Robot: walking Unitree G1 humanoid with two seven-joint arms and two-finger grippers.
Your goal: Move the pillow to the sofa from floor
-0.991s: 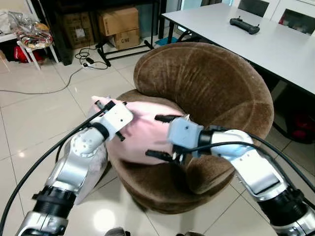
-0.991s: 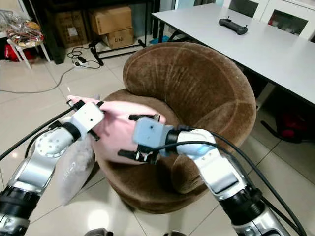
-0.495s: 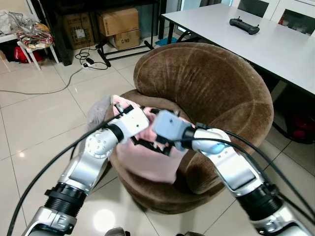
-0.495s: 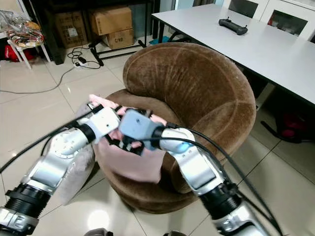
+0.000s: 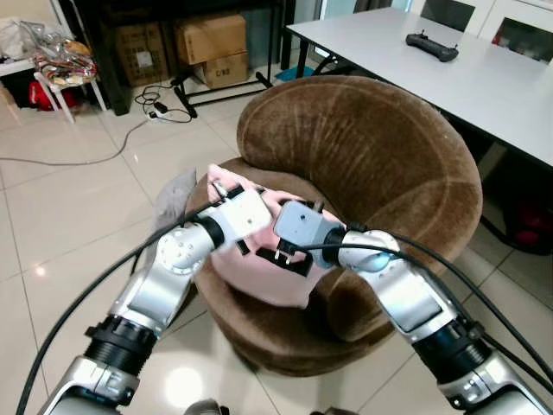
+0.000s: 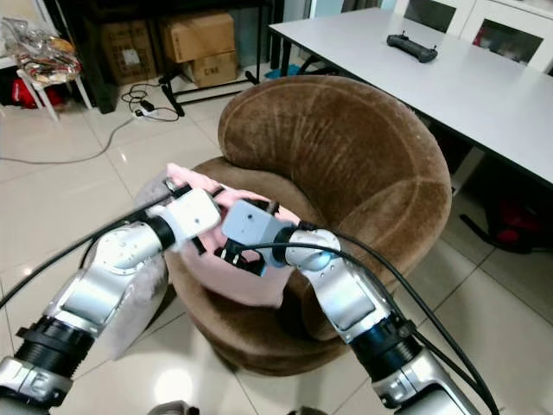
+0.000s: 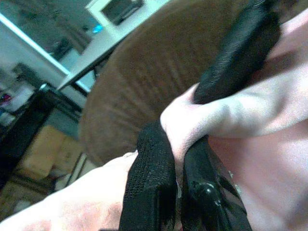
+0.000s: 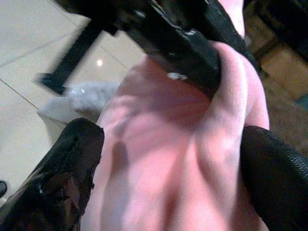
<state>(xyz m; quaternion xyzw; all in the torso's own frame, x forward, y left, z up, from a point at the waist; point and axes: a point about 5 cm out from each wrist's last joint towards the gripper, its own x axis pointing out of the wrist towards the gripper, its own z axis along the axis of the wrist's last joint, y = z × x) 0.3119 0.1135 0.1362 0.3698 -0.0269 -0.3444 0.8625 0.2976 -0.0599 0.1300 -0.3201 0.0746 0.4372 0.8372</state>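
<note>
I need to grip the pink pillow by a fold along its edge point(image 8: 231, 110) with my right gripper next, so that it can move onto the sofa.
The pink pillow point(image 5: 259, 270) lies on the seat of the round brown armchair point(image 5: 371, 164), with its front end short of the seat's front edge. My left gripper point(image 5: 226, 190) is at the pillow's far left end. In the left wrist view it point(image 7: 177, 144) is shut on a pinched fold of the pink cloth. My right gripper point(image 5: 289, 258) presses against the pillow's middle, close beside the left one. Its fingers point(image 8: 72, 168) stand wide apart, open, with the pillow point(image 8: 173, 144) bulging between them.
A white table point(image 5: 501, 86) with a black controller point(image 5: 429, 45) stands right of the chair. Cardboard boxes point(image 5: 207, 39), a dark rack and cables point(image 5: 155, 108) are at the back. A grey bag point(image 5: 173, 194) lies by the chair's left side on the tiled floor.
My left gripper carried the pillow right, further onto the seat. My right gripper swung left from the pillow's side to its middle, beside the left gripper.
</note>
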